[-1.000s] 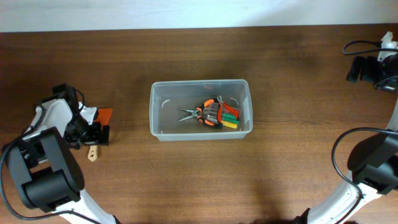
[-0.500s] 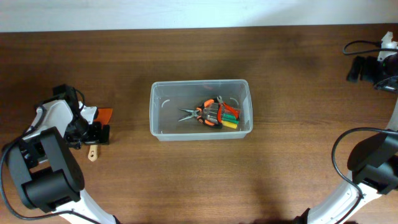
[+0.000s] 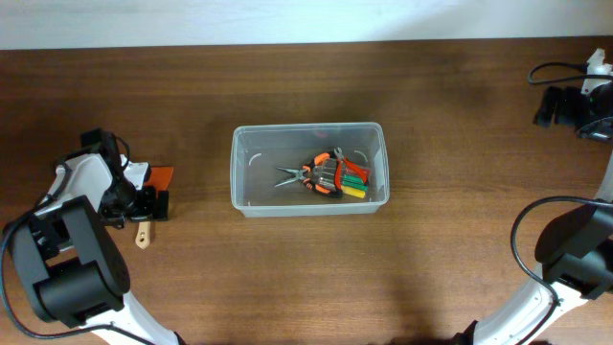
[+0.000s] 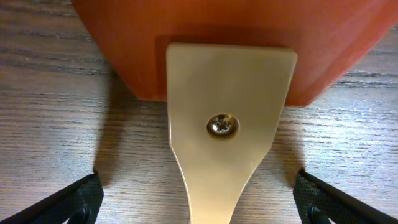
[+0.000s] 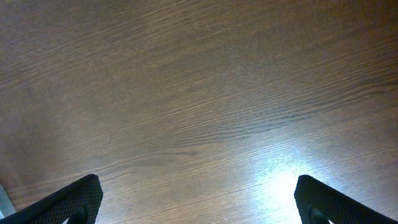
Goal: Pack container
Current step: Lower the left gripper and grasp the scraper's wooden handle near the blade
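The left gripper is ready to close on the narrow part of the tan handle, and it should do so: its fingers meet their shadows on the wood in the left wrist view.
The container [image 3: 308,128], a clear plastic bin, stands at the table's middle and holds orange-handled pliers [image 3: 316,174] and other coloured tools. An orange scraper [image 3: 161,176] with a tan handle lies at the far left. In the left wrist view its orange blade [image 4: 224,37] is at the top and its tan handle [image 4: 230,143], with one screw, runs down between my fingers. My left gripper [image 3: 144,206] [image 4: 199,199] is open with a finger on each side of the handle, not touching it. My right gripper [image 3: 565,105] [image 5: 199,199] is open and empty over bare wood at the far right.
A black cable [image 3: 551,69] loops at the back right corner. A pale wall strip [image 3: 287,19] runs along the table's far edge. Both arms reach in from the front edge.
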